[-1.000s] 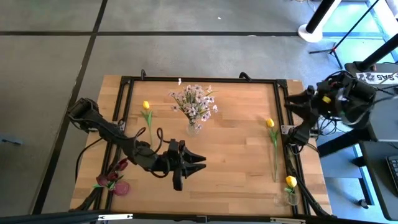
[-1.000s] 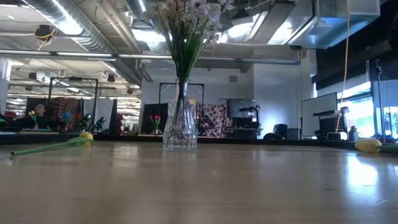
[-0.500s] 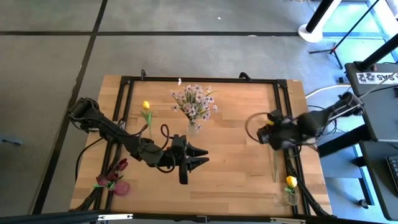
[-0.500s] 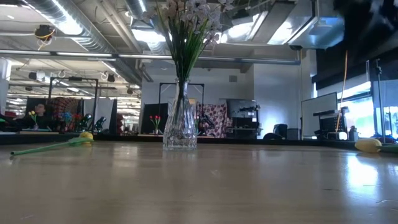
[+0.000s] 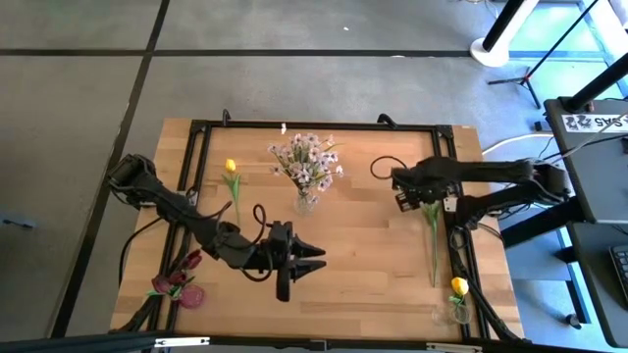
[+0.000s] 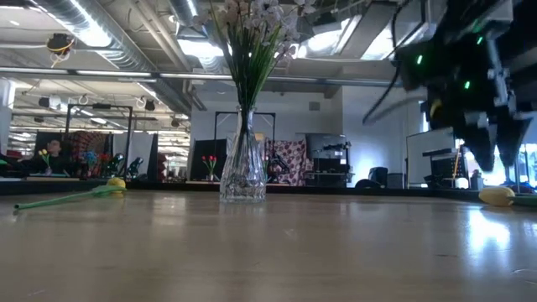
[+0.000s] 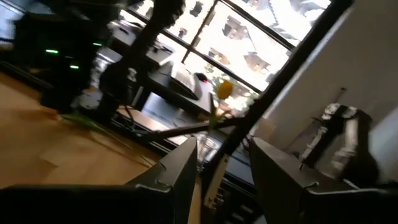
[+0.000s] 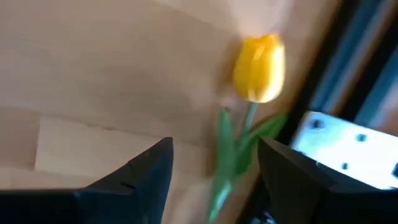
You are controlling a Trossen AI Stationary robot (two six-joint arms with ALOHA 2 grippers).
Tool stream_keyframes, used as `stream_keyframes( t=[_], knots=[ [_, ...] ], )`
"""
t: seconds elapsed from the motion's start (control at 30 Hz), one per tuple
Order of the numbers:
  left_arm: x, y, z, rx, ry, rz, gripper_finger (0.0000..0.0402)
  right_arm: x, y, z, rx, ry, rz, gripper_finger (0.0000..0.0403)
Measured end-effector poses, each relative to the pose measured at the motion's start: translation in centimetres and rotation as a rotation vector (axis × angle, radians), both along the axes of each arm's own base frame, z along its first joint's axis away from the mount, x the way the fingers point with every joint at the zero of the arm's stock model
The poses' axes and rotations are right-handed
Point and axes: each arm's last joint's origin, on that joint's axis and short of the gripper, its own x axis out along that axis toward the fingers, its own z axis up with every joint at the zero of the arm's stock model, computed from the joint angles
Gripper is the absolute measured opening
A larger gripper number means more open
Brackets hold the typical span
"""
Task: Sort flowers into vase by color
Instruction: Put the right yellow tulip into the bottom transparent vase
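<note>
My right gripper grabs the yellow tulip by its stem below the bud (image 5: 430, 207) next, to sort it into the small glass vase (image 5: 459, 312).
A yellow tulip (image 8: 260, 59) lies flat on the table near its right edge, its green stem (image 5: 432, 240) running toward the near edge. My right gripper (image 8: 214, 152) points down above it, open, one finger on each side of the stem just below the bud, touching nothing; it also shows in the low view (image 6: 493, 155). Another yellow tulip (image 5: 232, 169) lies at the far left. A glass vase (image 5: 305, 201) holds white-pink blossoms (image 5: 308, 163). My left gripper (image 5: 316, 259) hovers open and empty near the table's middle.
Dark red tulips (image 5: 178, 282) stand in a vase at the near left corner. A yellow tulip (image 5: 458, 287) stands in a small glass vase (image 5: 451, 314) at the near right corner. A black frame (image 5: 314, 126) runs round the tabletop.
My right arm has swung in from beyond the table's right edge and come down over the right-hand yellow tulip, its gripper tipping from level to pointing down.
</note>
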Motion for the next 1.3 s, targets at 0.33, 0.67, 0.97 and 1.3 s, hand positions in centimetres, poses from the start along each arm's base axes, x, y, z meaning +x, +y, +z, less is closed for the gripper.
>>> stream_keyframes(
  t=[0.33, 0.67, 0.97, 1.3],
  knots=[
    [-1.7, -3.0, 0.0, -0.002, -0.003, -0.152, 0.0143, -1.6, -2.7, -5.3, 0.196, 0.099, -0.047, 0.0206],
    [-4.1, -6.1, 0.5, -0.081, -0.036, -0.246, 0.0143, -2.3, -3.5, -7.2, 0.29, 0.103, 0.012, 0.006],
    [-3.7, -5.4, 0.5, -0.086, -0.042, -0.165, 0.0143, 0.6, -3.8, -1.6, 0.099, -0.129, 0.135, 0.001],
    [-2.6, -3.9, 0.5, -0.085, -0.044, -0.105, 0.0143, 1.7, 3.9, 15.1, -0.272, -1.029, 0.479, 0.0004]
  ],
)
